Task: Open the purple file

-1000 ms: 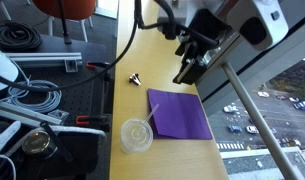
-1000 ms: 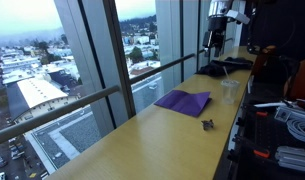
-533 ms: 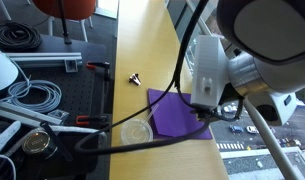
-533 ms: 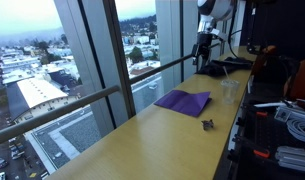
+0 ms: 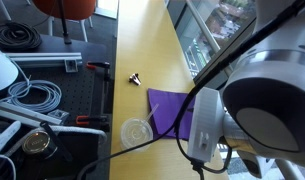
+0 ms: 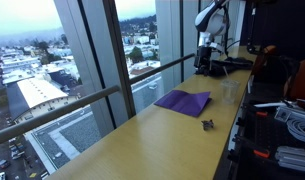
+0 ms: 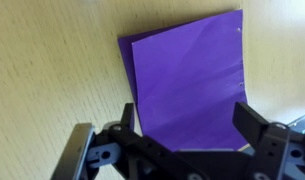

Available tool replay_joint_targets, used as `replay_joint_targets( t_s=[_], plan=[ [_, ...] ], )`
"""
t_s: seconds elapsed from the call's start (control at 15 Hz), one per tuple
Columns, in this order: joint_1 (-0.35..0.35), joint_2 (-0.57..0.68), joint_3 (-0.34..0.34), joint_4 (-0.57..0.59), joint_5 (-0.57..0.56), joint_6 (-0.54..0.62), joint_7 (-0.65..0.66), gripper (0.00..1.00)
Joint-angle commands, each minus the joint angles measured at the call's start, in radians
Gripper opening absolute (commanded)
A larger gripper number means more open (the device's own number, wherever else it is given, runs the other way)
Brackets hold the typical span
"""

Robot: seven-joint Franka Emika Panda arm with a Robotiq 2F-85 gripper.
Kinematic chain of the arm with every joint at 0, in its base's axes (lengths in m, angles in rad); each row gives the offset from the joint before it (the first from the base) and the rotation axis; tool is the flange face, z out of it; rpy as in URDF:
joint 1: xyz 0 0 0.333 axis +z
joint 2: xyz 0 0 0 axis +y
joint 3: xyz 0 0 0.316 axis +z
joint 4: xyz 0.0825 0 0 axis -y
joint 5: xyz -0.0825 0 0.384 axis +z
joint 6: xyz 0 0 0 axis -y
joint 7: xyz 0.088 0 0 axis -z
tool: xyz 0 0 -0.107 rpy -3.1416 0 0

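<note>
I need to grab the loose edge of the purple file's top cover with my gripper, where the lower sheet peeks out, to swing the file open.
The purple file lies flat and closed on the wooden table, with a lower purple sheet edge showing along its left side. In the wrist view my gripper is open and empty, its two black fingers spread above the file's near edge. The file also shows in both exterior views. In an exterior view the gripper hangs above the table's far end, beyond the file. In the close exterior view the arm fills the right side and hides part of the file and the gripper itself.
A round clear plastic cup stands beside the file, near the table's edge. A small black clip lies farther along the table. Cables and equipment crowd the black bench. Window glass runs along the table's other side.
The arm has swung across the close exterior camera and now covers more of the file. In the distant view the gripper has moved lower and slightly left. The file has not moved.
</note>
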Motion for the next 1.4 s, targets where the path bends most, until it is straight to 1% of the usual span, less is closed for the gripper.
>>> replay_joint_targets(
  t_s=[0.0, 0.27, 0.73, 1.2, 1.27, 1.33],
  plan=[
    [-0.029, 0.075, 0.041, 0.078, -0.006, -0.043, 0.005, 1.00],
    [-0.023, 0.117, 0.055, 0.070, -0.021, -0.028, 0.014, 1.00],
    [-0.017, 0.154, 0.053, 0.044, -0.059, -0.012, 0.026, 1.00],
    [-0.016, 0.178, 0.064, 0.043, -0.059, -0.002, 0.037, 1.00],
    [-0.017, 0.181, 0.064, 0.044, -0.058, -0.001, 0.038, 0.78],
    [-0.017, 0.183, 0.064, 0.045, -0.058, 0.001, 0.039, 0.74]
  ],
)
